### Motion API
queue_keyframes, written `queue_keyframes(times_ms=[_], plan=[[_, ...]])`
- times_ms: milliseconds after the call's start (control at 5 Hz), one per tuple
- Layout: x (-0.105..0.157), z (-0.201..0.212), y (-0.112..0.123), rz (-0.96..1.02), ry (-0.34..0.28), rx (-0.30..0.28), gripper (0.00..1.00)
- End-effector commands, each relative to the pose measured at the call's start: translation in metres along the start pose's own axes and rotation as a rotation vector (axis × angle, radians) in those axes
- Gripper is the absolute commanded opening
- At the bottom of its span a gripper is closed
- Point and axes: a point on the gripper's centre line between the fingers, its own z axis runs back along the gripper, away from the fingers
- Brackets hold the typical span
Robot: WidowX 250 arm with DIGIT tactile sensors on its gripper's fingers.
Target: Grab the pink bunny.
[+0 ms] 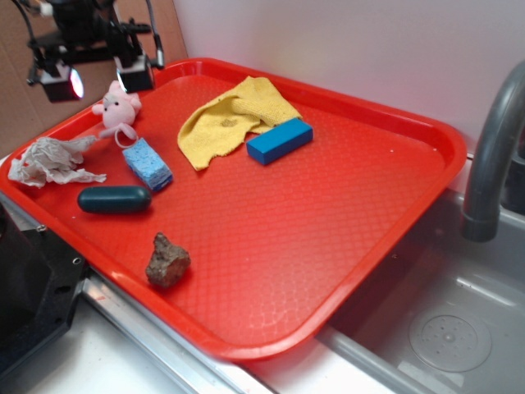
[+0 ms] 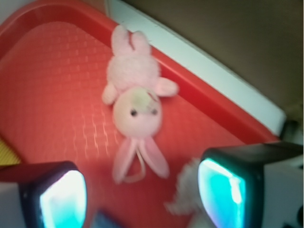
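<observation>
The pink bunny's head lies beyond my fingertips and closing now would miss it, so the next move is about 4 cm down toward the head, before closing on it.
The pink bunny [image 1: 118, 109] lies on the red tray [image 1: 344, 205] near its far left corner. In the wrist view the bunny [image 2: 135, 102] lies on its back, ears and whitish loop pointing toward me. My gripper [image 1: 105, 80] hovers just above and behind the bunny, open and empty. In the wrist view the gripper [image 2: 142, 199] shows two glowing pads [image 2: 61, 199] set wide apart, with the bunny's ears just beyond the gap.
A crumpled white paper towel [image 1: 51, 161] lies left of the bunny. A blue sponge [image 1: 148, 164], dark green capsule [image 1: 114, 199], brown rock [image 1: 167, 261], yellow cloth [image 1: 230, 119] and blue block [image 1: 280, 140] lie on the tray. A sink and faucet [image 1: 492, 156] stand at the right.
</observation>
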Motion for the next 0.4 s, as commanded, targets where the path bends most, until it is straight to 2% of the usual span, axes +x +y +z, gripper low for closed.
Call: queue_keyframes(times_ms=[0,200], plan=[[0.035,-0.019,0.007,-0.041,-0.049,-0.022,1.0],[0.032,-0.039,0.01,-0.056,-0.005,-0.005,1.0]])
